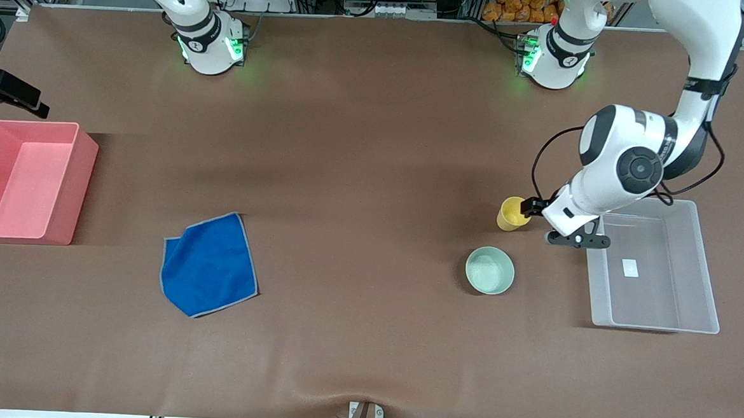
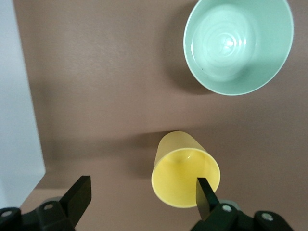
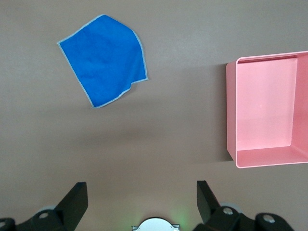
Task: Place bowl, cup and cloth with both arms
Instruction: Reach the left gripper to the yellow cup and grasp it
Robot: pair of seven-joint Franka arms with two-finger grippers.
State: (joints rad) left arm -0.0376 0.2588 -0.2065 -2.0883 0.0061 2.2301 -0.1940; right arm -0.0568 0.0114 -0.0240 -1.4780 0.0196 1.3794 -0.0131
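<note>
My left gripper lowers next before closing on the cup, since my fingers hang above the yellow cup's rim (image 2: 153, 181), one over its opening (image 2: 178, 177).
The yellow cup (image 1: 512, 214) stands upright on the table, a little farther from the front camera than the mint-green bowl (image 1: 490, 270). My left gripper (image 1: 533, 208) is open and low beside the cup. In the left wrist view one fingertip (image 2: 204, 194) lies over the rim of the cup (image 2: 183, 173), the other fingertip (image 2: 80, 191) is well apart from it, and the bowl (image 2: 239, 45) is empty. The blue cloth (image 1: 210, 265) lies flat toward the right arm's end. My right gripper (image 3: 142, 197) is open and empty, high over the table near its own base, with the cloth (image 3: 103, 57) in its view.
A clear plastic bin (image 1: 655, 268) stands beside the cup and bowl at the left arm's end. A pink bin (image 1: 23, 181) stands at the right arm's end and shows in the right wrist view (image 3: 267, 108).
</note>
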